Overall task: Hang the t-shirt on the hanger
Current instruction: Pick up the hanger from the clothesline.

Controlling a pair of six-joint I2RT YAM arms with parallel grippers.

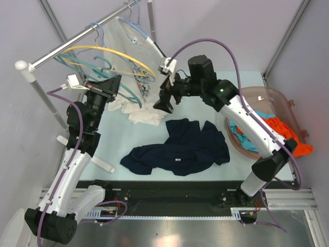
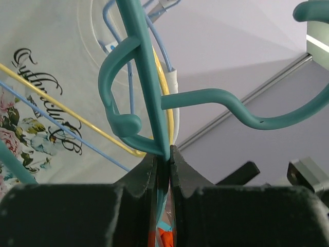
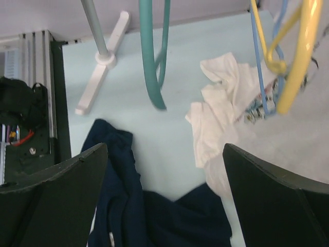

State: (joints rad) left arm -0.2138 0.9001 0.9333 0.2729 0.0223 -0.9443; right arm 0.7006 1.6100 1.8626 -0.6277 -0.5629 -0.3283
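Observation:
My right gripper should grab the teal hanger's lower end [image 1: 137, 100], so that my left gripper can let go and take the other end.
The navy t-shirt [image 1: 180, 146] lies crumpled on the pale table, its white label facing up. It also shows in the right wrist view [image 3: 128, 206]. The teal hanger [image 1: 129, 92] hangs by the clothes rail. My left gripper [image 1: 112, 85] is shut on it: in the left wrist view the jaws [image 2: 164, 157] pinch a thin teal bar of the hanger [image 2: 146, 77]. My right gripper [image 1: 165, 103] is open and empty, in the air above the t-shirt's far edge. Its view [image 3: 164, 146] looks down on the t-shirt, with the hanger's lower end [image 3: 151, 62] ahead.
A metal rail [image 1: 77, 38] carries a yellow hanger [image 1: 118, 54], a pale blue hanger [image 1: 97, 28] and a white printed t-shirt [image 1: 136, 110] that trails onto the table. A basket [image 1: 288, 98] with an orange garment [image 1: 282, 128] stands at the right. The rack's foot [image 3: 100, 67] rests on the table.

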